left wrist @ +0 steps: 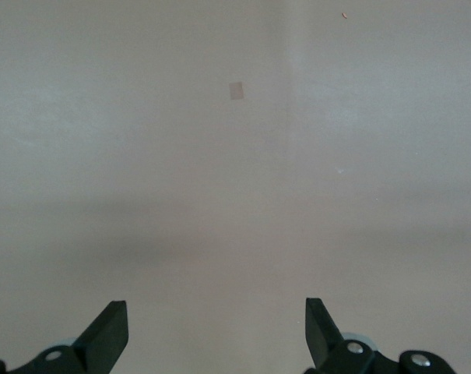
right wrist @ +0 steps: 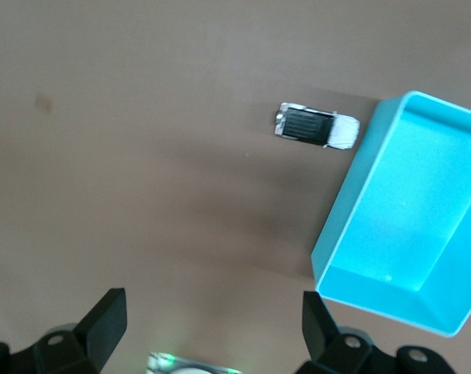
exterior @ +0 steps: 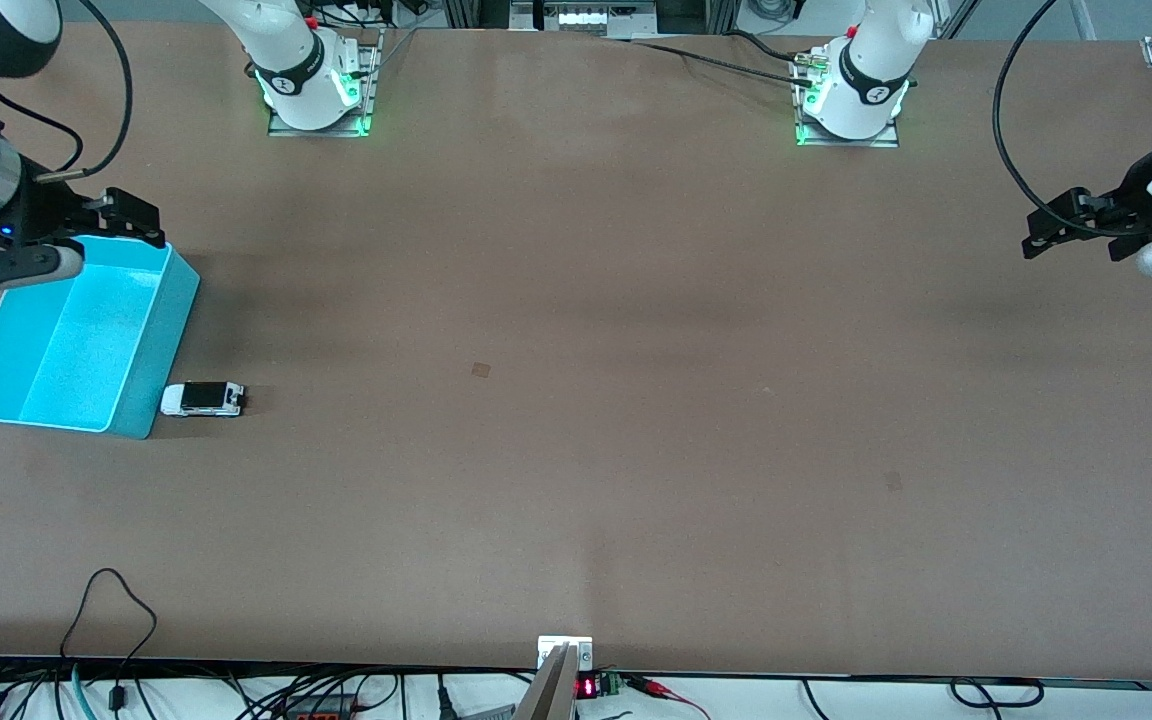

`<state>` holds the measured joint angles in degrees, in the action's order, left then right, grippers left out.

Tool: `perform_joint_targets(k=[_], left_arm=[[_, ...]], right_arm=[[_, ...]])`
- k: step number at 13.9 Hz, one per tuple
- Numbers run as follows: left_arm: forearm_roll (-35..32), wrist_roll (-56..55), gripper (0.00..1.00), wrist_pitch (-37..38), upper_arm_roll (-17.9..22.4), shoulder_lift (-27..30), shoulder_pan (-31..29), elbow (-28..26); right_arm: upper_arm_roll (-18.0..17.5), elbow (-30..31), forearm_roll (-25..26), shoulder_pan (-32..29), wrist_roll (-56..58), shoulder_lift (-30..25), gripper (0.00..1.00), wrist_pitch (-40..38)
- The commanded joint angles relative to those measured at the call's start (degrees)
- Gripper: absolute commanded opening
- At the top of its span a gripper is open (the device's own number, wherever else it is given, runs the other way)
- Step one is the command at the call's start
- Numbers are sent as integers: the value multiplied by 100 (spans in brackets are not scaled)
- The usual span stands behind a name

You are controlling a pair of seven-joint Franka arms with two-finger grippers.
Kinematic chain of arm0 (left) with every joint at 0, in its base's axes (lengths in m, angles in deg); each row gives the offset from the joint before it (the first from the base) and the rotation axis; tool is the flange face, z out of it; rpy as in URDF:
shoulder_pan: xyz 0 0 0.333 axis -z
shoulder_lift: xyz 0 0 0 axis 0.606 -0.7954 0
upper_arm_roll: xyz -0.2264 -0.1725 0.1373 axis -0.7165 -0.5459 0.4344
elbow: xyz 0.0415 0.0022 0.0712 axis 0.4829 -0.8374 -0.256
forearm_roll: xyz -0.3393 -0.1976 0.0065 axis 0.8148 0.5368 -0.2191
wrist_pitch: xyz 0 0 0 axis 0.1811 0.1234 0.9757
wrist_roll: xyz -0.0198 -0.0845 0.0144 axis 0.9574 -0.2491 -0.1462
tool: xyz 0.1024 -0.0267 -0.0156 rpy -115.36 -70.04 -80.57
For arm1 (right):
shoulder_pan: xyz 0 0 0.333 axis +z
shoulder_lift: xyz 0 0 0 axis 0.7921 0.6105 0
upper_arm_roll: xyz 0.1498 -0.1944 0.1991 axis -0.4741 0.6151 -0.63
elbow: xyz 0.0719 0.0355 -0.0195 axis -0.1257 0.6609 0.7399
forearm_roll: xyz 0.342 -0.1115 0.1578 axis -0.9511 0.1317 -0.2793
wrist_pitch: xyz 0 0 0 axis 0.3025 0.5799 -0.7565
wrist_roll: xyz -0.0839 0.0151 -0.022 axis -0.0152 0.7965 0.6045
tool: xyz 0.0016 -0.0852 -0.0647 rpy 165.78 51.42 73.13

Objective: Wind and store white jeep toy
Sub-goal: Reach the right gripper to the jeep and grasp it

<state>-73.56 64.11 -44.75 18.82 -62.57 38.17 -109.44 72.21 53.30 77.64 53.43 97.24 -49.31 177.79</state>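
Note:
Next, my right gripper grabs the white jeep toy by its black-roofed body [exterior: 205, 396] [right wrist: 307, 125]. Then my right gripper stores the toy in the turquoise bin.
The white jeep toy [exterior: 203, 399] stands on the brown table, touching or almost touching the turquoise bin [exterior: 161, 350] at the corner nearest the front camera, at the right arm's end of the table. The bin is empty. My right gripper [exterior: 141, 222] is open and empty, up over the bin's edge nearest the robot bases. The right wrist view shows its open gripper [right wrist: 213, 300], the jeep [right wrist: 317, 127] and the bin [right wrist: 348, 210]. My left gripper [exterior: 1046, 225] is open and empty, up over the left arm's end of the table. The left wrist view shows its gripper [left wrist: 214, 312] over bare table.
A small brown patch [exterior: 481, 369] marks the middle of the table; it also shows in the right wrist view [left wrist: 236, 90]. The arm bases [exterior: 316, 95] [exterior: 851, 100] stand along the edge farthest from the front camera. Cables [exterior: 116, 620] lie at the nearest edge.

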Motion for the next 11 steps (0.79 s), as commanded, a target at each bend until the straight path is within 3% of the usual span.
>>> perform_joint_targets(k=[1,5,11], left_arm=[[-112,-2,100,19,-11,122,46,-93],[-288,-2,100,10,-266,148,37,-102],[-368,-11,100,220,-292,148,37,-23]], right_arm=[[-7,38,200,-18,1242,195,100,-11],[1,415,218,-131,4045,722,100,1138],[1,521,139,-588,6580,1944,100,2580]])
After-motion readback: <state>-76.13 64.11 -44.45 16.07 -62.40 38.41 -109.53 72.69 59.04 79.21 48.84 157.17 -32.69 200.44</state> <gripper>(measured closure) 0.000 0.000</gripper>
